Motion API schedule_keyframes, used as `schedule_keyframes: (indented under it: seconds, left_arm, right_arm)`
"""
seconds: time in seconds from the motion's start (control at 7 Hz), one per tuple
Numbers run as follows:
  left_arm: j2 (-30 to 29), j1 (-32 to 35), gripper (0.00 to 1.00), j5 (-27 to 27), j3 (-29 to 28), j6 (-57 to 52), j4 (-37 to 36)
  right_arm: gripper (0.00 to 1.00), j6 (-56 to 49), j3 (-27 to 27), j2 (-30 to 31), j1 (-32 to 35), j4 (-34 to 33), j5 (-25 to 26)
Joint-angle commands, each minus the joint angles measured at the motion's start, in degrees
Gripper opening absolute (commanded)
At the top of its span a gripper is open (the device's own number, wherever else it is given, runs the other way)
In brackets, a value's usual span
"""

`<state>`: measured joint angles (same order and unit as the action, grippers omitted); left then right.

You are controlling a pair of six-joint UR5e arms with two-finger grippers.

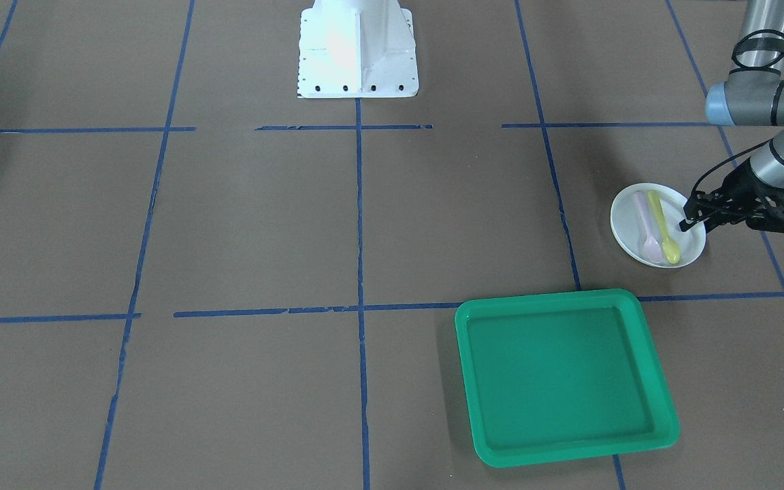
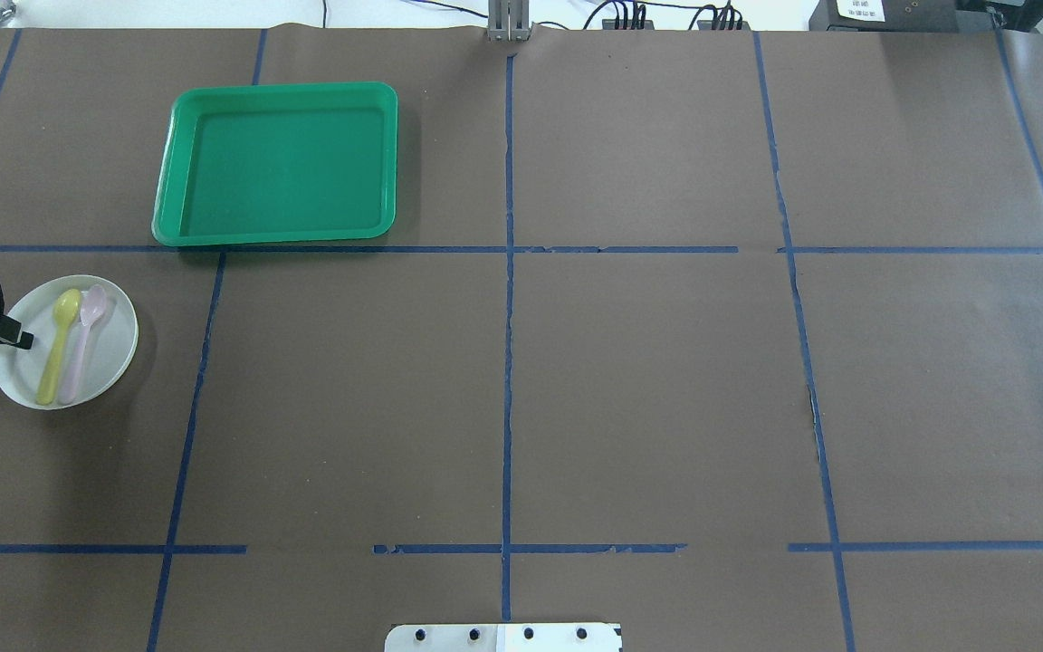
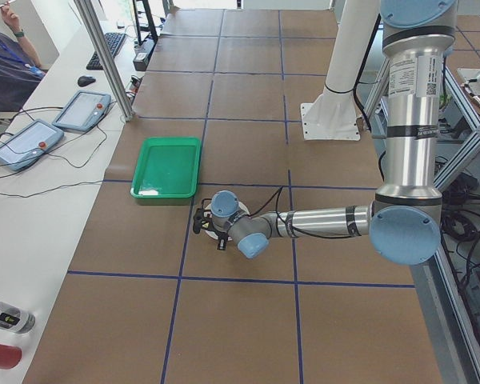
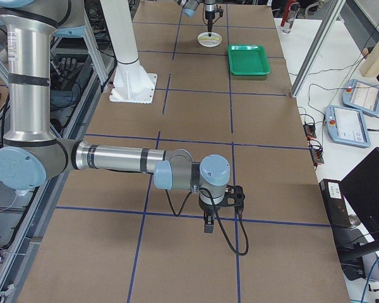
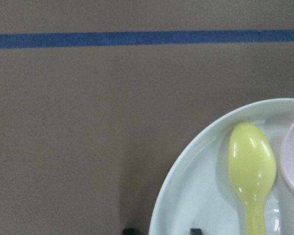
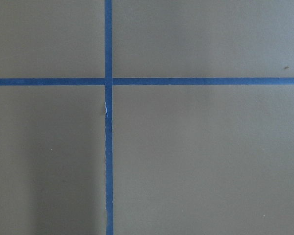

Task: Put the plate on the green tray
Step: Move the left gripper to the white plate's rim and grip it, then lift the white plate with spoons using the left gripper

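Note:
My left gripper is about to grab the white plate by its rim (image 5: 161, 200) beside the yellow spoon, to set the plate on the green tray.
A white plate (image 1: 637, 235) lies on the brown table and holds a yellow spoon (image 1: 664, 235) and a pink spoon (image 1: 647, 231). In the overhead view the plate (image 2: 110, 349) is at the far left. My left gripper (image 1: 690, 219) is at the plate's edge. In the left wrist view its two fingertips (image 5: 129, 230) stand open on either side of the plate (image 5: 201, 205) rim. The green tray (image 1: 562, 374) is empty, a short way from the plate, and also shows overhead (image 2: 277, 163). My right gripper (image 4: 205, 224) hangs over bare table far from both; I cannot tell its state.
The white robot pedestal (image 1: 358, 47) stands at mid-table on the robot's side. Blue tape lines (image 2: 508, 362) grid the brown table. Tablets (image 3: 80, 110) and cables lie on the white bench beyond the tray, with a metal post (image 3: 104, 56) there.

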<state>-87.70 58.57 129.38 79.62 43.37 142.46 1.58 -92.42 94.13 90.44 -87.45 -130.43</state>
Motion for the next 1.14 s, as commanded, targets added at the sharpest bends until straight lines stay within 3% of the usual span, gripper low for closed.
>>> schedule_keyframes:
  seconds: [0.0,0.14,0.29,0.43,0.71,1.0]
  left_arm:
    - [0.9,0.3,0.12,0.1,1.9,-0.3,0.0]
    - [2.1,0.3,0.00,0.1,3.3,-0.7,-0.1]
    - [3.4,0.3,0.00,3.1,4.2,-2.6,-0.4]
    - [3.2,0.9,0.00,9.8,4.6,-2.9,-0.6]
    - [3.2,6.3,0.00,17.8,4.2,-6.1,-0.9]
    - [3.1,9.1,0.00,22.6,4.5,-6.0,-1.1]
  right_arm:
    - [1.00,0.0,0.0,0.0,0.0,0.0,0.0]
    - [1.00,0.0,0.0,0.0,0.0,0.0,0.0]
    - [1.00,0.0,0.0,0.0,0.0,0.0,0.0]
    - [1.00,0.0,0.0,0.0,0.0,0.0,0.0]
    - [1.00,0.0,0.0,0.0,0.0,0.0,0.0]
    - [1.00,0.0,0.0,0.0,0.0,0.0,0.0]
